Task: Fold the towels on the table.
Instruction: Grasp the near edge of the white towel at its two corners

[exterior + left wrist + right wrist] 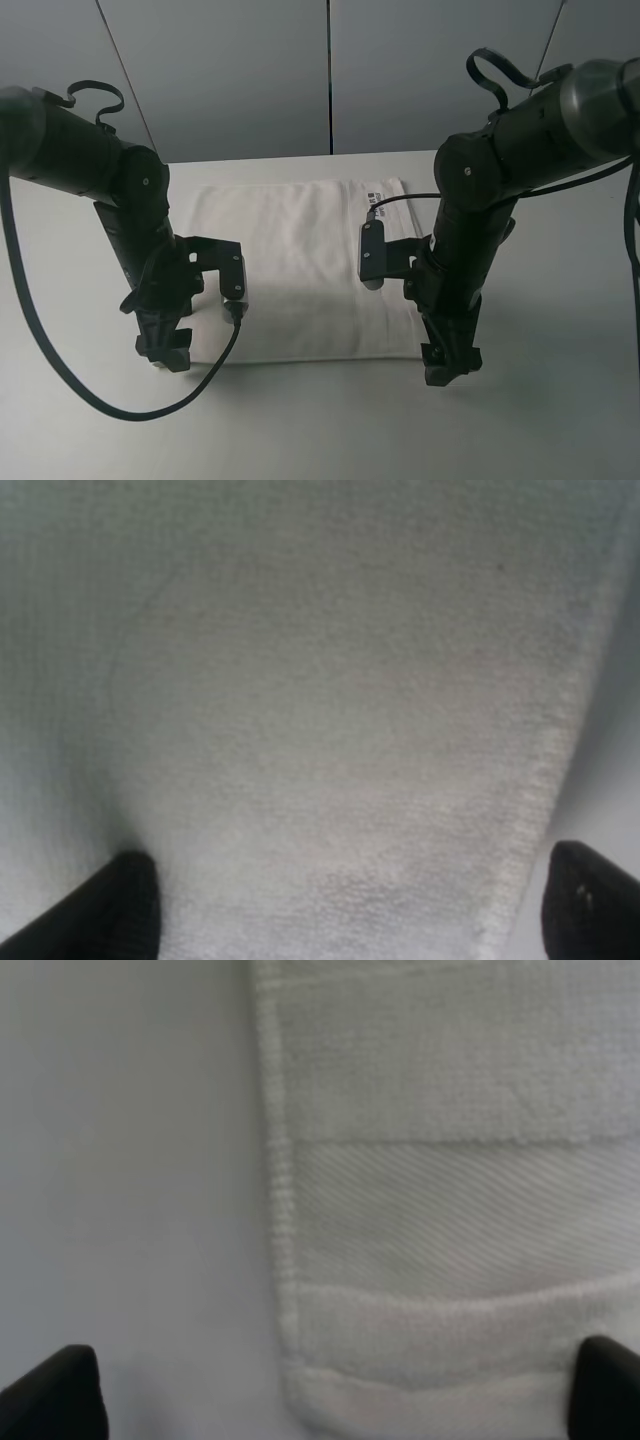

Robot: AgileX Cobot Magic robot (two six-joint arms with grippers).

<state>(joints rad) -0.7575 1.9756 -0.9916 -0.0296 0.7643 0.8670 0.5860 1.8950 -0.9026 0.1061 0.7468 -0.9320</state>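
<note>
I need to fold the white towel [300, 260] over toward the towel's label [376, 198], so I should next grab the towel's corner beside its woven part with my right gripper.
The white towel [300, 260] lies flat on the white table [320, 430], with its small dark-printed label [378, 193] at the far right corner. My left gripper [165, 345] is down at the towel's near left corner. In the left wrist view the left gripper [355, 910] is open, with terry cloth [330, 730] between its fingertips [120, 905]. My right gripper [450, 365] is down at the near right corner. In the right wrist view the right gripper [330, 1390] is open and straddles the towel's corner [400, 1380]. The woven band [450, 1210] runs just behind that corner.
A grey panelled wall [330, 70] stands behind the table. Bare tabletop shows in front of the towel and on both sides [560, 300]. A black cable [90, 395] loops from the left arm over the table.
</note>
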